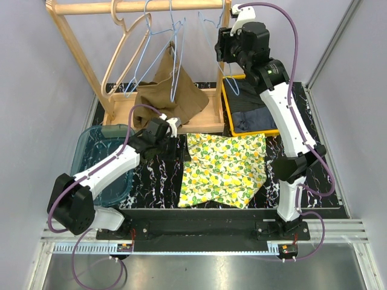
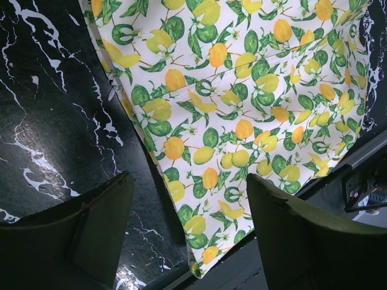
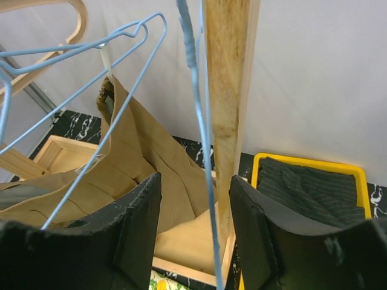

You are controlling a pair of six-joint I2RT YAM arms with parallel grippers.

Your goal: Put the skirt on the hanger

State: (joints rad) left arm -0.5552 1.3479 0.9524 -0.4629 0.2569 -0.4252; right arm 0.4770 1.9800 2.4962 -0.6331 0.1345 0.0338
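I will grab the blue wire hanger next with my right gripper by its near side wire. Its far side stays free to go into the skirt.
The lemon-print skirt (image 1: 225, 169) lies flat on the black marbled table; it also fills the left wrist view (image 2: 242, 109). My left gripper (image 1: 175, 148) is open and empty, hovering over the skirt's left edge (image 2: 190, 223). My right gripper (image 1: 224, 45) is raised at the rack's right post and is open (image 3: 195, 223). A blue wire hanger (image 3: 202, 151) hangs down between its jaws, gripped by neither finger. More blue hangers (image 1: 172, 36) and a wooden hanger (image 1: 124, 48) hang on the rail.
A brown garment (image 1: 169, 96) hangs on a blue hanger over the rack's wooden base. The rack's right post (image 3: 227, 90) stands just behind my right gripper. A yellow tray (image 1: 227, 103) holds dark striped cloth (image 3: 308, 187). A blue bin (image 1: 97, 151) sits at the left.
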